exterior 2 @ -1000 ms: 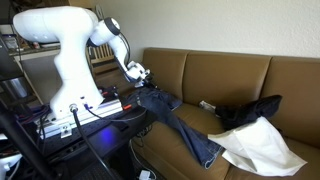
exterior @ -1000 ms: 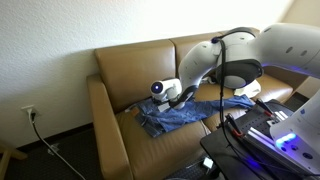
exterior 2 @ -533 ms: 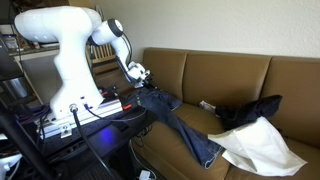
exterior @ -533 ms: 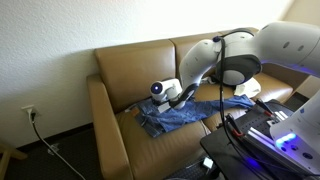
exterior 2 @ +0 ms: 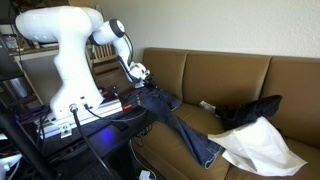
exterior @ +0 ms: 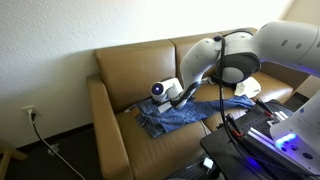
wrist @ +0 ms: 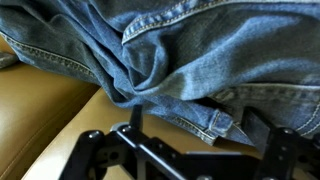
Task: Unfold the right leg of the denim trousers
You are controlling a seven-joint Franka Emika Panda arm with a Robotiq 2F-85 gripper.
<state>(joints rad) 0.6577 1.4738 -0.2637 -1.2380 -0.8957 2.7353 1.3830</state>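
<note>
My gripper needs to close on the trousers' folded hem corner [wrist: 207, 126] now, because it lies between my open fingers. Closing now would hold it.
The mid-blue denim trousers [exterior: 178, 116] lie along the brown couch seat, one long leg reaching the front edge [exterior 2: 190, 135]. The other end is bunched and folded by the couch arm. My gripper [exterior: 174, 94] hovers just over that bunched end, also seen from the side [exterior 2: 139, 73]. In the wrist view the denim [wrist: 200, 50] fills the top, and a folded hem corner [wrist: 214, 126] pokes down between my two black fingers. The gripper [wrist: 198, 120] is open, fingers wide apart and not pressing the cloth.
A black bundled item [exterior 2: 255, 108] and a white cloth [exterior 2: 262, 146] lie on the far end of the couch [exterior: 130, 65]. A small white object [exterior 2: 208, 105] sits on the seat. The robot's base, cables and lit electronics [exterior 2: 90, 110] stand in front of the couch.
The gripper has lowered very slightly toward the bunched denim. The trousers have not moved.
</note>
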